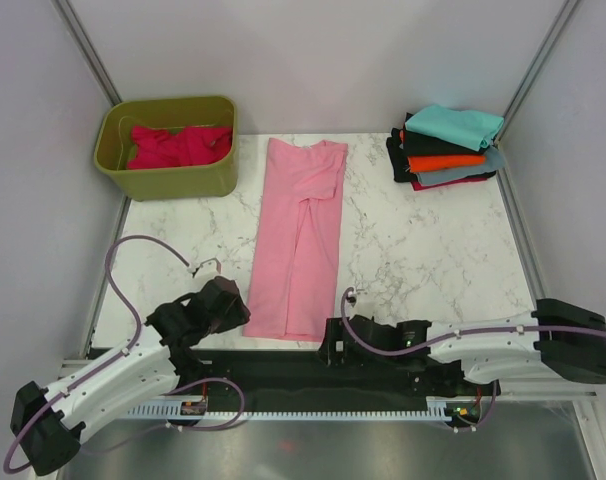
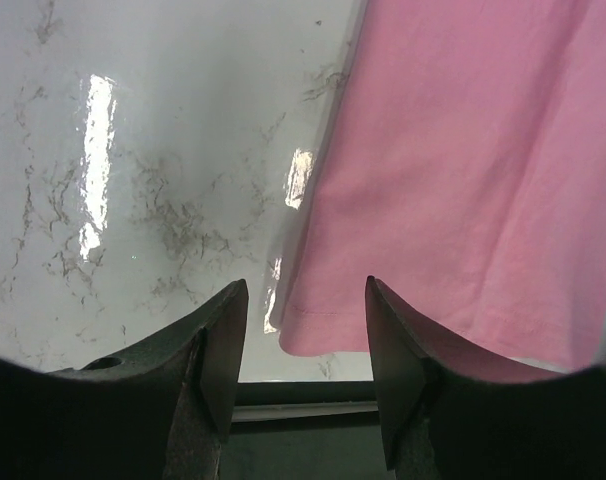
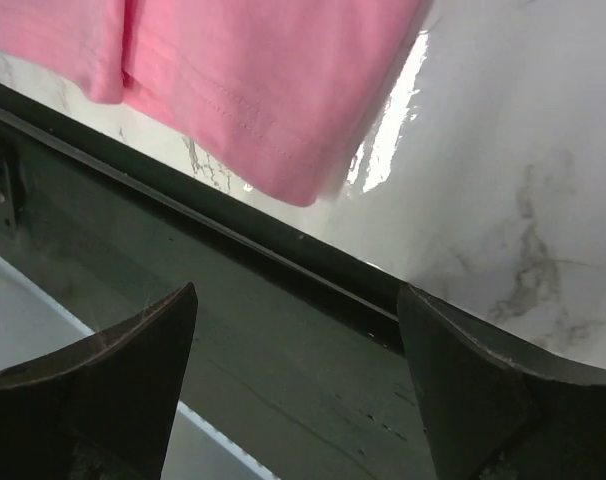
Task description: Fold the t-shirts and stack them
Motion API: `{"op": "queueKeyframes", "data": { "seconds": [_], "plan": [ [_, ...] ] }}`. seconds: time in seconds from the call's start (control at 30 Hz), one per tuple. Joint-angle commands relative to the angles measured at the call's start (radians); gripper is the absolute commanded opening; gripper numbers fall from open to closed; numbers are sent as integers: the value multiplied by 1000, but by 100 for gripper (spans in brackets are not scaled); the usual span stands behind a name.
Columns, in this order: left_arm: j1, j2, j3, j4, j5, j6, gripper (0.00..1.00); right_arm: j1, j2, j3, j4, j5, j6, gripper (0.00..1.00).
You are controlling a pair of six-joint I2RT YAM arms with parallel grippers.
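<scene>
The light pink t-shirt's near hem corner will next be grabbed by my right gripper and the other corner by my left gripper, to fold the hem over evenly.
A light pink t-shirt (image 1: 298,237) lies flat on the marble table, folded lengthwise into a long strip, hem nearest me. Its hem corner shows in the left wrist view (image 2: 453,180) and in the right wrist view (image 3: 233,70). My left gripper (image 1: 226,300) is open and empty, just left of the shirt's near left corner; that corner lies between its fingers in the left wrist view (image 2: 305,320). My right gripper (image 1: 335,340) is open and empty over the table's near edge, just right of the shirt's near right corner. A crimson t-shirt (image 1: 178,146) lies bunched in the tub. Folded teal, black, orange and grey-blue t-shirts (image 1: 448,146) are stacked at the back right.
An olive-green plastic tub (image 1: 168,170) stands at the back left. A black rail (image 3: 233,250) runs along the table's near edge under my right gripper. Metal frame posts and white walls bound the table on both sides.
</scene>
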Motion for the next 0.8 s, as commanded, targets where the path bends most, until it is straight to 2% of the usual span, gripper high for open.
{"op": "queueKeyframes", "data": {
  "seconds": [0.0,0.17,0.33,0.4,0.43,0.57,0.77],
  "plan": [
    [3,-7,-3,32,11,-51,58,56,110,56,58,55,47,89],
    [3,-17,-17,38,40,-54,57,74,133,61,66,163,62,87],
    [3,-24,-18,47,42,-42,56,76,-45,-2,130,236,30,81],
    [3,-24,-23,58,46,-36,56,76,-107,4,121,273,10,79],
    [2,-21,-26,61,49,-36,56,76,-115,28,55,295,14,79],
    [2,-18,-35,80,57,-33,56,53,-45,84,-52,318,28,76],
    [3,-43,-44,81,60,-37,55,39,111,105,-24,281,53,71]
  ]
}}
